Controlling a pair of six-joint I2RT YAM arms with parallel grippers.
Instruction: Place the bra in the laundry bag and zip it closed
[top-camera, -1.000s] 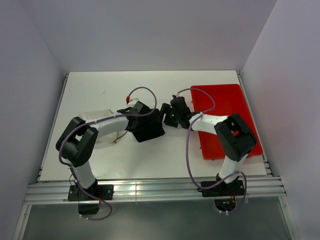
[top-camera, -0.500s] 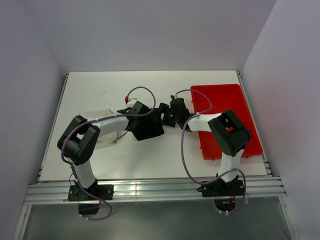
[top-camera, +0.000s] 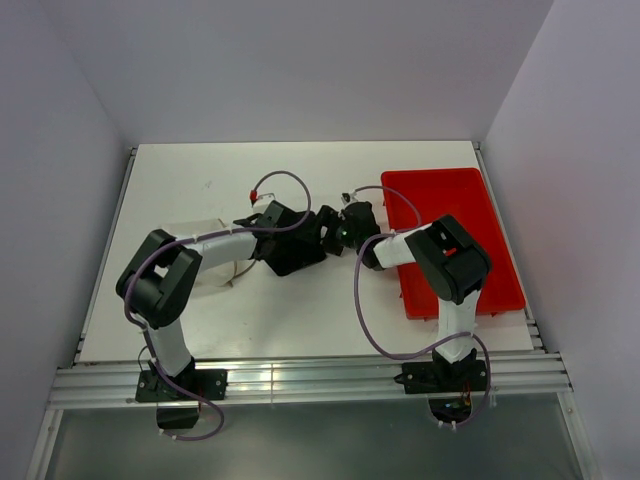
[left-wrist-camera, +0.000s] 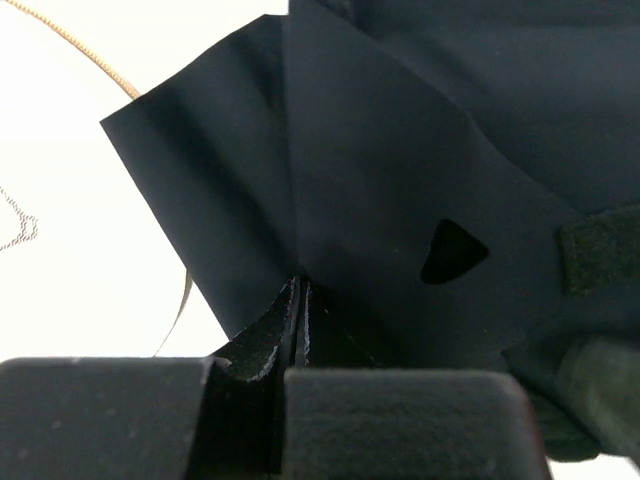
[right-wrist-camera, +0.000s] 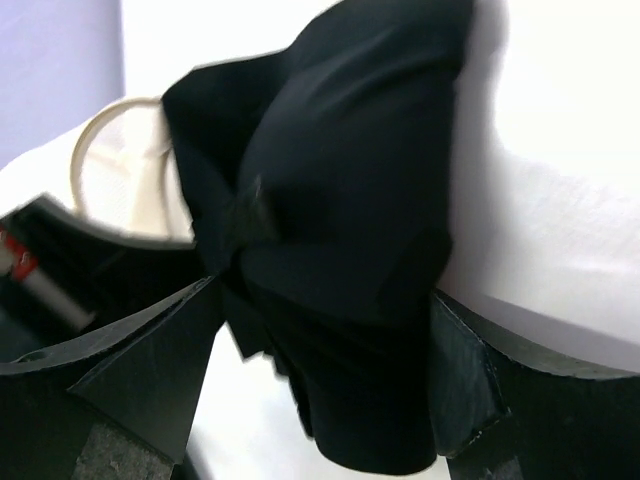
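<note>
The robot's right gripper will next pinch the bra by its end away from the laundry bag, so the rest can go in and the bra can be bagged.
The black bra (top-camera: 298, 258) lies bunched on the white table at mid-centre. My left gripper (top-camera: 287, 235) is shut on a fold of it; the left wrist view shows the fingers (left-wrist-camera: 298, 292) pinching the black fabric (left-wrist-camera: 400, 170). My right gripper (top-camera: 330, 230) is open at the bra's right end. In the right wrist view its two fingers (right-wrist-camera: 325, 295) stand wide apart on either side of the bra (right-wrist-camera: 340, 230). The white mesh laundry bag (top-camera: 210, 268) lies under my left forearm, left of the bra. Its round rim (right-wrist-camera: 110, 180) shows beyond the bra.
A red tray (top-camera: 455, 225) lies at the right of the table, under my right arm. Purple cables loop over both arms. White walls stand close on the left, right and back.
My right gripper has moved left, up to the bra, and its elbow has swung in. My left gripper has shifted slightly toward the back with the bra.
</note>
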